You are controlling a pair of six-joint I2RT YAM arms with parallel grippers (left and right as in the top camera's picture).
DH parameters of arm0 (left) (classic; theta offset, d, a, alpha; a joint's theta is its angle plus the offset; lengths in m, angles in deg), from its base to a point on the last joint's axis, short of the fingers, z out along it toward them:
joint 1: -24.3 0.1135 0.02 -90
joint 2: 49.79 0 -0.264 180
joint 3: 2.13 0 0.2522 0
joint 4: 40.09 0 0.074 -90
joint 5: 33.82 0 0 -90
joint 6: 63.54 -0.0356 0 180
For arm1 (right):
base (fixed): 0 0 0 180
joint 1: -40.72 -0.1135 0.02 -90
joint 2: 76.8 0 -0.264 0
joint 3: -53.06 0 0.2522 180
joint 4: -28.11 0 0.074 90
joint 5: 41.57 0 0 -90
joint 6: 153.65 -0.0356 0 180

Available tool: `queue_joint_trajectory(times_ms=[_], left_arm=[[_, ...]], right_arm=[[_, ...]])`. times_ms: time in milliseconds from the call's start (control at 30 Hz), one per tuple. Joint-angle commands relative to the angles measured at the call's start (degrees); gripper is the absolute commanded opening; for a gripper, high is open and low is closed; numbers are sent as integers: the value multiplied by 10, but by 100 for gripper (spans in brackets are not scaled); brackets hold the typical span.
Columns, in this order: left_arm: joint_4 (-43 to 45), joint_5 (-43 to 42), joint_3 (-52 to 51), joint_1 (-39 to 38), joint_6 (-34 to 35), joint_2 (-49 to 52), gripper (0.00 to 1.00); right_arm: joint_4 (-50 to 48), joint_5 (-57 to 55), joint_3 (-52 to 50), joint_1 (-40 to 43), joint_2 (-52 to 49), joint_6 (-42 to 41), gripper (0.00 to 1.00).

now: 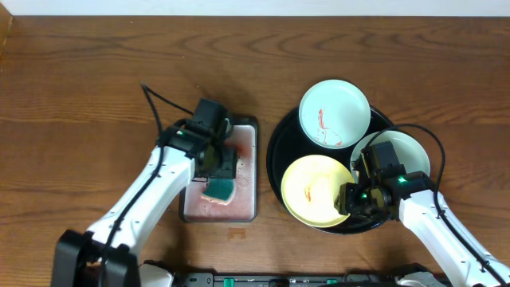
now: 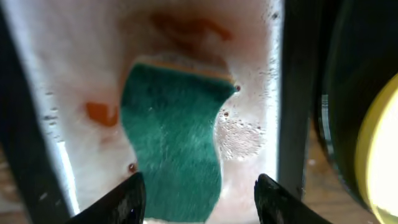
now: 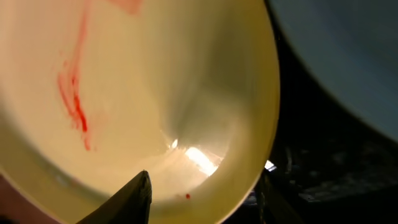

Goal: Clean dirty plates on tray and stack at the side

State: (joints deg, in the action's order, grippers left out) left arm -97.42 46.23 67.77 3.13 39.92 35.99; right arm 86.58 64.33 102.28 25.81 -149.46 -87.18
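Observation:
The left gripper grabs the green sponge [image 1: 217, 190] across its sides around the sponge's middle next, so the sponge's far end stays free to scrub plates.
The black tray [image 1: 276, 156] holds three plates. The pale yellow plate [image 1: 312, 185] has a red smear. A mint-white plate [image 1: 335, 112] with red smears sits at the tray's far side, and another mint-white plate [image 1: 411, 148] is partly hidden by my right arm. My right gripper [image 1: 351, 205] is open and straddles the yellow plate's rim [image 3: 249, 155]: in the right wrist view [image 3: 204, 199] one finger is inside the plate and one outside. My left gripper [image 1: 218, 169] is open over the green sponge [image 1: 217, 190], its fingertips [image 2: 200, 196] flanking the sponge's near end [image 2: 174, 143].
The sponge lies in a small black-rimmed pan [image 1: 248, 134] left of the tray, its wet floor [image 2: 68, 74] foamy with orange-red stains. The tray's dark rim [image 2: 336, 93] stands close to the pan's right side. Brown wood tabletop [image 1: 88, 88] spreads to the left and back.

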Motion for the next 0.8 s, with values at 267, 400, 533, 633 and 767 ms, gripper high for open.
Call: queue_joint_trajectory(times_ms=[267,400,533,633,767], left_arm=[[56,33,-43,-3,1,128,46],[56,31,-42,-3,6,143,8],[26,31,-19,-3,6,124,7],[-1,31,3,-3,6,91,8],[-36,29,27,-3,5,27,7]], right_arm=[[75,5,98,3,-2,20,58],[75,4,105,3,-3,28,62],[76,2,103,3,-25,28,62],[73,2,94,4,-59,28,62],[50,-2,87,7,-114,28,59]])
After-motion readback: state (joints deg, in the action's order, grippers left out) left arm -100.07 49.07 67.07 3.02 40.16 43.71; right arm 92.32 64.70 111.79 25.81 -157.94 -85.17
